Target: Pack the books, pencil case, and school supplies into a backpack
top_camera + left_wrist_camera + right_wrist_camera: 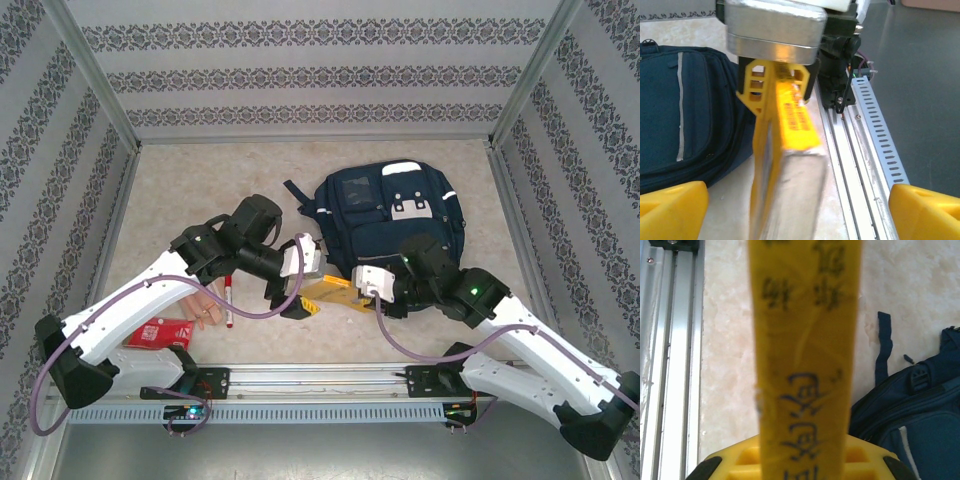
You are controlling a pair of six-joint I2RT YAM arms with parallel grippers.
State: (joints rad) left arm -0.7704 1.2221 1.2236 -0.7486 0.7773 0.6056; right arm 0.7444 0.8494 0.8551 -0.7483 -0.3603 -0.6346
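My left gripper closes now, since the book's pale page end (315,289) (794,205) reaches down between its fingers. Closing now would catch the book.
A thin yellow book (332,292) hangs between my two grippers, just in front of the navy backpack (390,215). My right gripper (362,292) is shut on one end of it; in the right wrist view the book's spine (805,340) rises from the jaws of the right gripper (802,465). My left gripper (800,215) is open, its yellow fingertips (672,210) wide apart on either side of the book (790,150) without touching it. The backpack (680,115) lies closed and flat beyond the book. The pencil case is out of view.
A red-capped white marker (229,300), pale wood pieces (205,305) and a red packet (160,332) lie under the left arm. The aluminium rail (320,378) runs along the near edge. Patterned walls close in the table on three sides.
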